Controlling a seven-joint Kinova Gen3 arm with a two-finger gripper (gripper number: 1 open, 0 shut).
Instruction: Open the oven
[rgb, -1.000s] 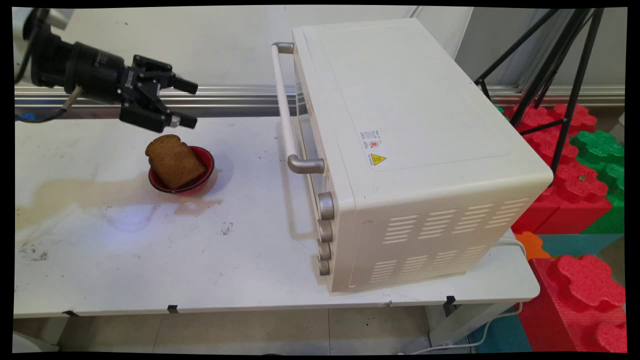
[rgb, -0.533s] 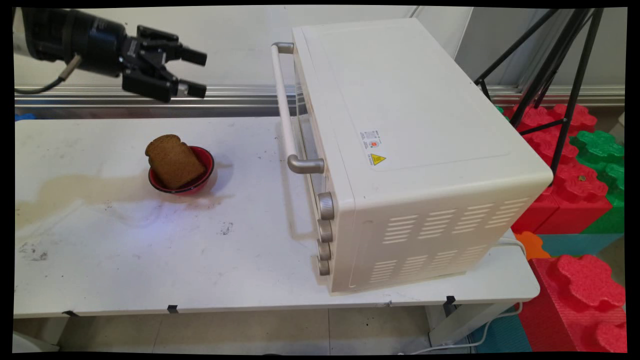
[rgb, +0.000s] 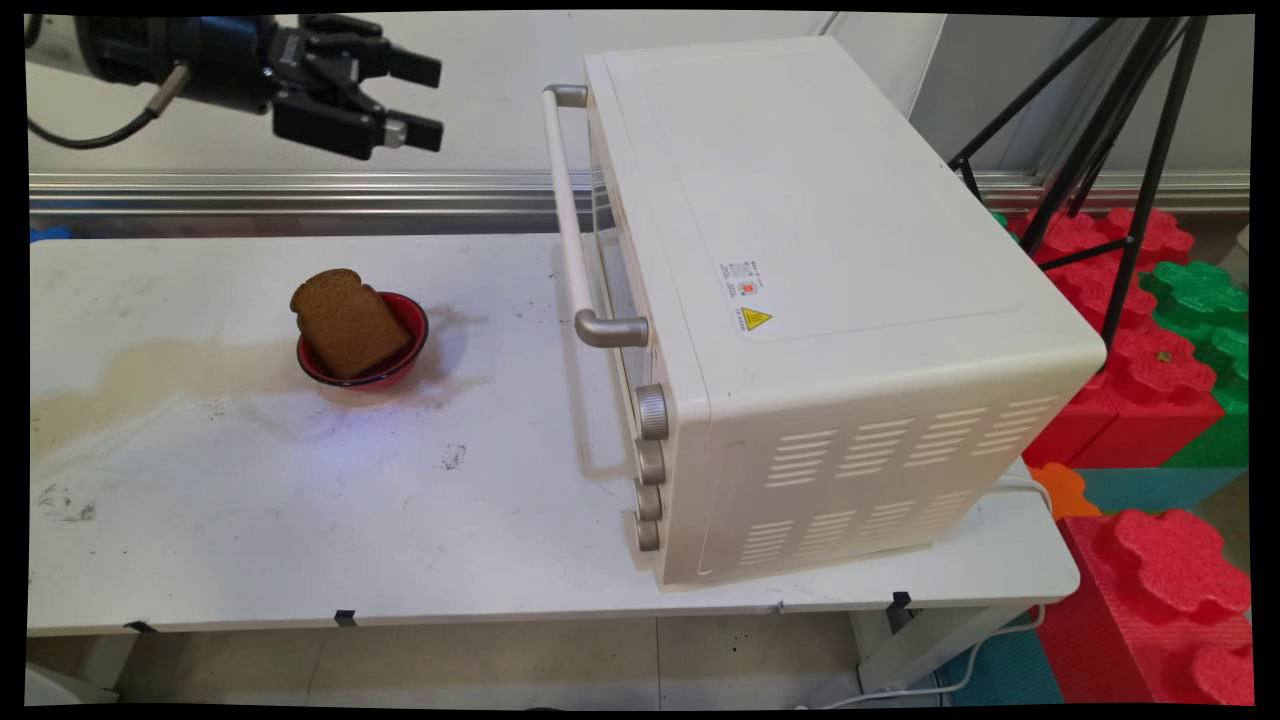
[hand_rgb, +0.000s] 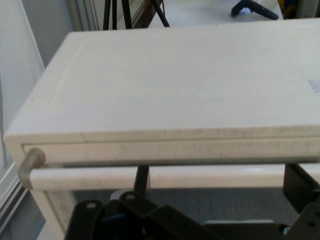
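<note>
The gripper reaches for the long handle bar (rgb: 560, 204) of the toaster oven's door next, to open the oven.
My black gripper (rgb: 428, 100) hangs high at the upper left, open and empty, fingers pointing right toward the cream toaster oven (rgb: 800, 300). It is level with the top of the oven's door handle (rgb: 570, 210) and some way left of it. Below it on the table, a brown slice of bread (rgb: 345, 320) leans in a small red bowl (rgb: 400, 350). In the hand view the oven's top (hand_rgb: 190, 80) fills the picture, its handle bar (hand_rgb: 150, 176) runs across below, and the linkage rises from the bottom edge.
The oven stands on the white table's (rgb: 300, 520) right half, door shut, four knobs (rgb: 648, 465) facing left at the near end of its front. A black tripod (rgb: 1100, 150) and red and green foam blocks (rgb: 1150, 350) stand to the right, beyond the table.
The gripper has risen from just above the bread and bowl and moved right toward the oven's handle, still open. The bread and bowl have not moved.
</note>
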